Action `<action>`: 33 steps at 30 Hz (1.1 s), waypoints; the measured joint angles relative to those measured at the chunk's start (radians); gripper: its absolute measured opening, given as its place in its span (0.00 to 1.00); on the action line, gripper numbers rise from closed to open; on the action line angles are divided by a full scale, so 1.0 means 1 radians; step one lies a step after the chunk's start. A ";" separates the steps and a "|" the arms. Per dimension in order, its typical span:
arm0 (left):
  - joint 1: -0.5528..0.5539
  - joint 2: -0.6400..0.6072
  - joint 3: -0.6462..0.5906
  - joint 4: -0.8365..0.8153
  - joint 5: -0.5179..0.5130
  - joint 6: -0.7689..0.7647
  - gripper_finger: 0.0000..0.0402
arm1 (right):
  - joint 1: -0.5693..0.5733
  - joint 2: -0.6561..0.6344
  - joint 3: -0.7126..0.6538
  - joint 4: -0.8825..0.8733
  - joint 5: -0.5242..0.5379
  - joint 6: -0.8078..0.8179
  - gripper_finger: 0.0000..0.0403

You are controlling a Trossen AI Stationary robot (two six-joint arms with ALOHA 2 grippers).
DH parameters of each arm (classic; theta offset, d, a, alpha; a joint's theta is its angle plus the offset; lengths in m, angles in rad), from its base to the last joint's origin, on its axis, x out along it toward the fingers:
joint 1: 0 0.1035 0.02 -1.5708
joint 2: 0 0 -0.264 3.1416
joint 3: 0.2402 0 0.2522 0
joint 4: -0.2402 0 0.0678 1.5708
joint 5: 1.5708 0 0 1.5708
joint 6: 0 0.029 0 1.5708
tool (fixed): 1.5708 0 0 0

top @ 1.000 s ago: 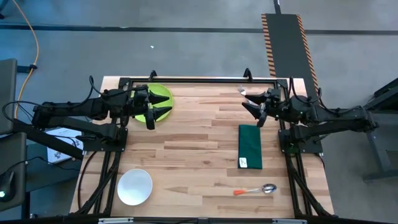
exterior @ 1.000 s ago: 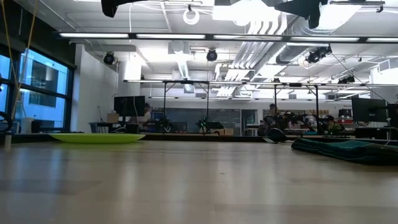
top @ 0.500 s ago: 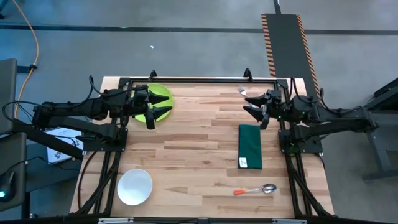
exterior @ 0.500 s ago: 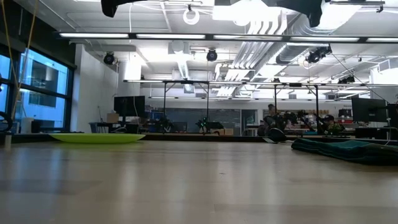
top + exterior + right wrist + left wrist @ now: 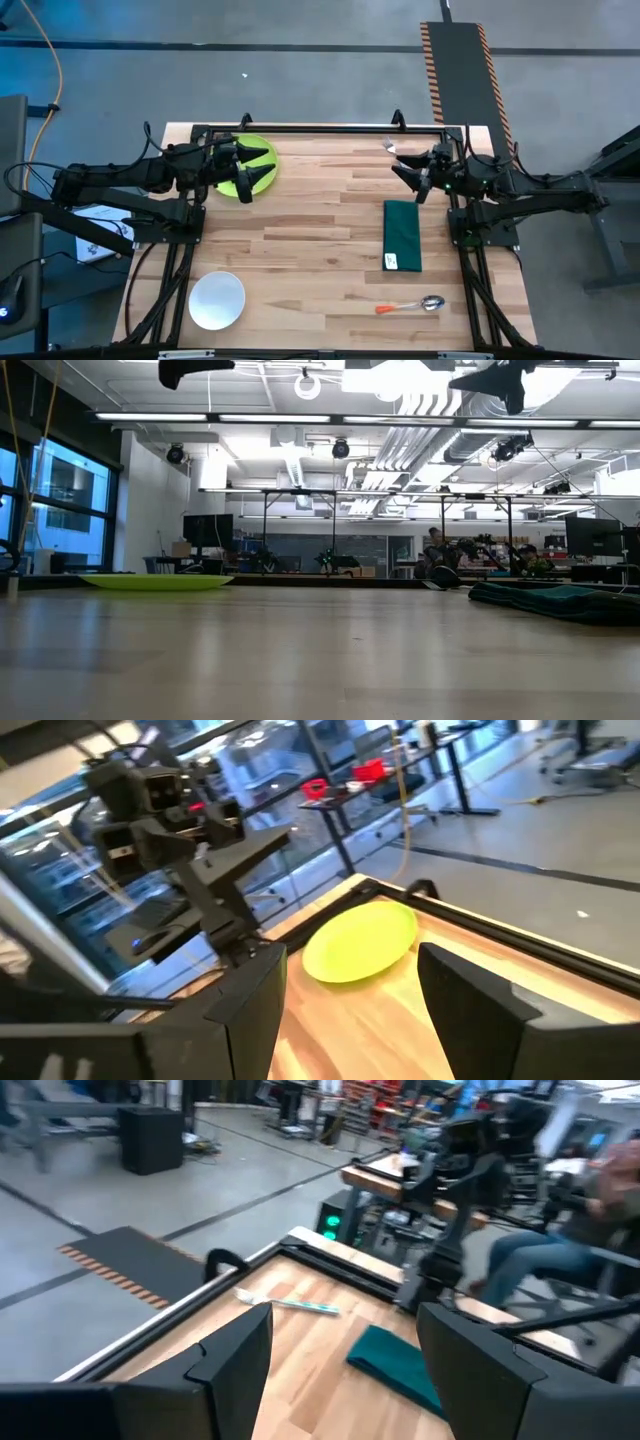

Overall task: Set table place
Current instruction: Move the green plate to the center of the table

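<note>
The left gripper needs to grab the lime-green plate next, holding it by its rim (image 5: 268,150), to set the plate at the place setting.
The lime-green plate (image 5: 252,160) lies flat at the table's far left; it also shows in the right wrist view (image 5: 362,942) and the low view (image 5: 160,582). My left gripper (image 5: 262,173) hovers open above the plate, touching nothing. My right gripper (image 5: 408,176) is open and high near the far right corner, beside the fork (image 5: 390,146). The dark green napkin (image 5: 402,235) lies flat at right. The white bowl (image 5: 217,299) stands near the front left. The orange-handled spoon (image 5: 410,305) lies near the front right.
A black metal frame (image 5: 320,129) runs along the table's far edge. Bare wood (image 5: 320,230) lies between the plate and the napkin. The arms' bases stand at the table's left and right sides.
My left gripper has shifted slightly toward the table's far edge over the plate. My right gripper has stayed almost still. Nothing on the table has moved.
</note>
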 joint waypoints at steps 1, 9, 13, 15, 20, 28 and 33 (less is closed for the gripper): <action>0.000 0.000 0.000 -0.004 -0.014 0.000 0.59 | 0.000 0.000 0.000 -0.005 0.007 0.010 0.55; 0.000 0.012 0.000 -0.041 -0.071 -0.004 0.59 | 0.000 0.000 0.000 -0.025 0.049 0.035 0.55; 0.000 0.064 0.000 -0.044 -0.070 0.007 0.59 | 0.000 0.000 0.000 -0.022 0.049 0.039 0.55; 0.000 0.096 0.000 -0.067 -0.070 0.032 0.59 | 0.000 0.000 0.000 -0.023 0.050 0.055 0.55; 0.000 0.185 0.000 -0.216 -0.073 0.053 0.59 | 0.000 0.000 0.000 -0.023 0.050 0.061 0.55; 0.005 0.414 0.000 -0.527 -0.183 0.040 0.59 | 0.000 0.000 0.000 -0.023 0.052 0.084 0.55; 0.080 0.591 0.000 -0.641 -0.162 -0.059 0.59 | 0.000 0.006 0.000 -0.023 0.052 0.097 0.55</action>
